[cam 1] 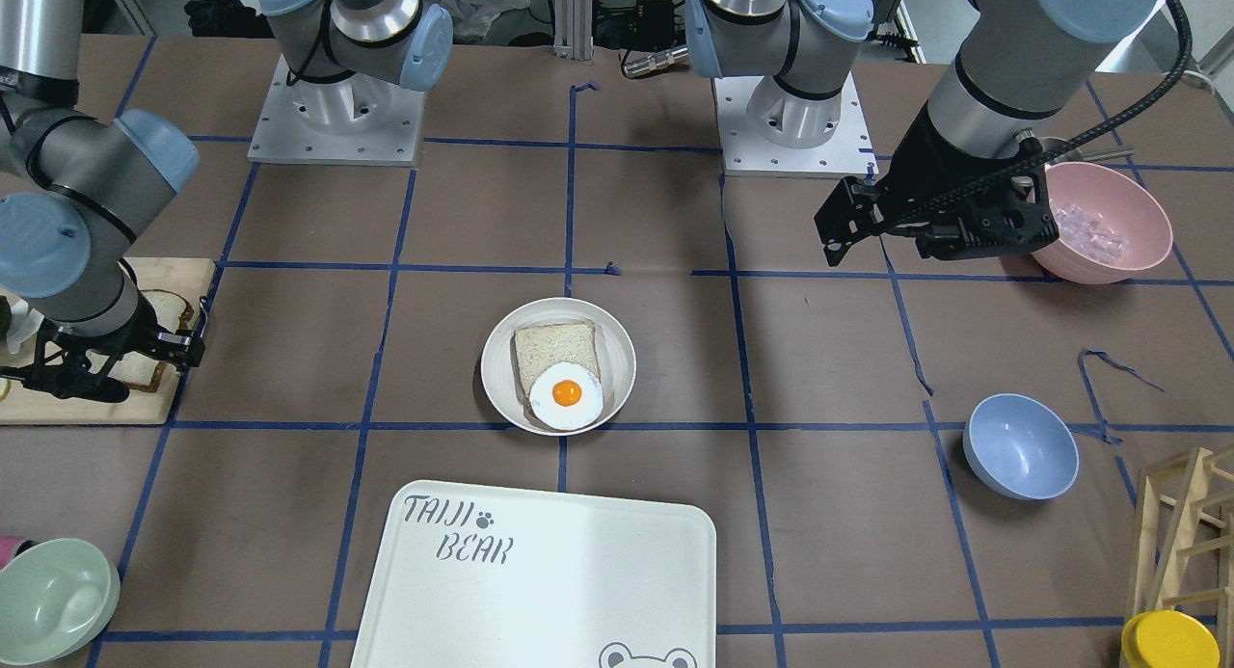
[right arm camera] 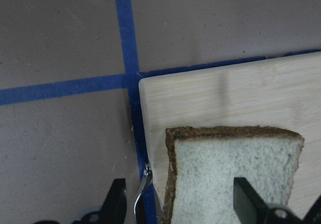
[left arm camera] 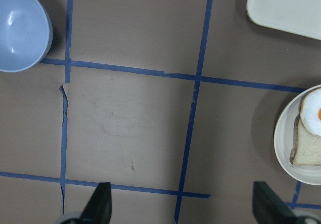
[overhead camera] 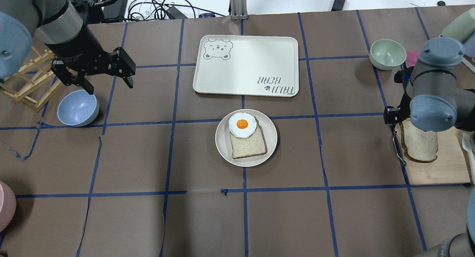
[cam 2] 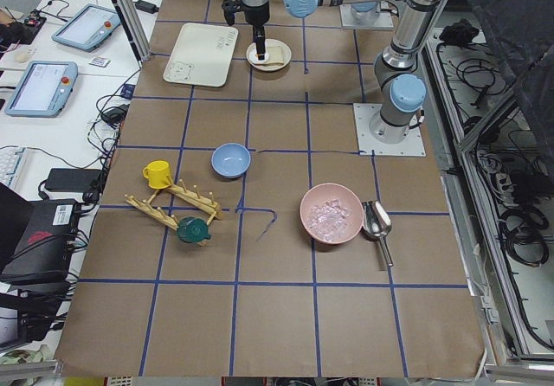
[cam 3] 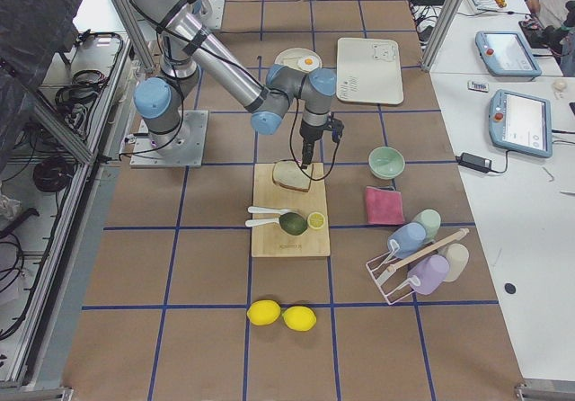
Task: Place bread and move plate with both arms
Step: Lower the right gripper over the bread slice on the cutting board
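My right gripper grabs the bread slice by its crusted edge [right arm camera: 170, 184] next, to top the plate's egg.
The bread [right arm camera: 225, 174], a brown-crusted slice, lies on a wooden cutting board [right arm camera: 210, 93] at the table's right end; it also shows in the overhead view [overhead camera: 421, 147]. My right gripper [right arm camera: 183, 204] is open and low over the bread's near edge, one finger on each side. The off-white plate [overhead camera: 222, 145] sits mid-table and holds a squarer slice with a fried egg [overhead camera: 242, 124]. My left gripper [overhead camera: 110, 88] is open and empty, high above the table near the blue bowl [overhead camera: 78, 108]. In the left wrist view the plate [left arm camera: 283, 143] is at the right edge.
The white TAIJI BEAR tray [overhead camera: 246, 66] lies beyond the plate. A pale green bowl [overhead camera: 387, 53] stands near the right arm. A pink bowl of ice [cam 1: 1109, 223] and a wooden rack [overhead camera: 28, 84] are on the left arm's side. An avocado half [cam 3: 293, 223] shares the board.
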